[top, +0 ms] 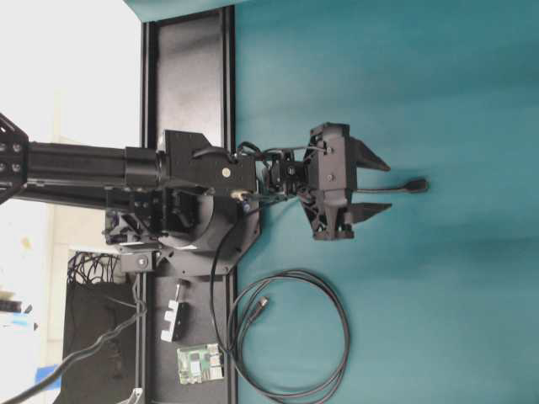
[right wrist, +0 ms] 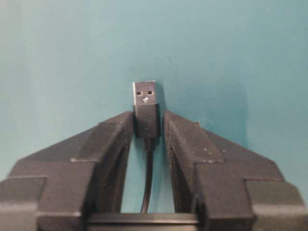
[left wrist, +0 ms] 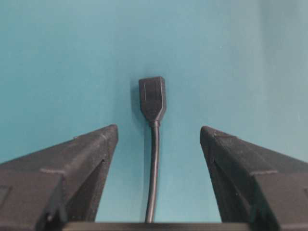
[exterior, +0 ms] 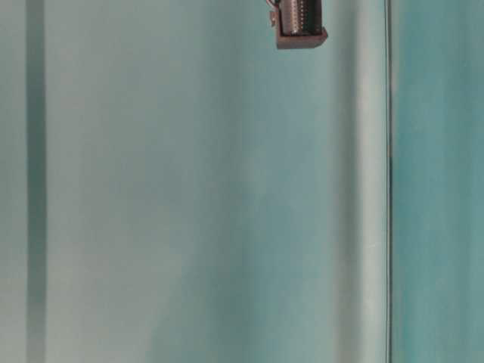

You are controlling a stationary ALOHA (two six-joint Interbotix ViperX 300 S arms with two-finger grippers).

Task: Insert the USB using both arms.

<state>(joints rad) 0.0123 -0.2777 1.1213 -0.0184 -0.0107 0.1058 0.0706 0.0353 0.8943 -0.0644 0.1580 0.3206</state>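
Note:
The cable is thin and round, so my left gripper will take hold of the USB socket next by the flat sides of its chunky body [top: 416, 185].
The USB [top: 413, 185], a small chunky black socket on a thin black cable, lies on the teal table. My left gripper [top: 390, 186] is open and hovers just behind it, with the cable running back between the fingers. In the left wrist view the USB [left wrist: 153, 97] lies ahead of the open left gripper [left wrist: 159, 128], untouched. In the right wrist view my right gripper [right wrist: 148, 114] is shut on a metal-tipped plug [right wrist: 146, 108] whose tip sticks out past the fingertips. The right arm does not show in the overhead view.
A looped black cable [top: 290, 337] with a silvery tip [top: 263, 302] lies near the arm base. A green circuit board [top: 200, 366] and a white part [top: 173, 318] sit on the black rail [top: 189, 67]. A dark block [exterior: 301, 26] hangs at the top of the table-level view.

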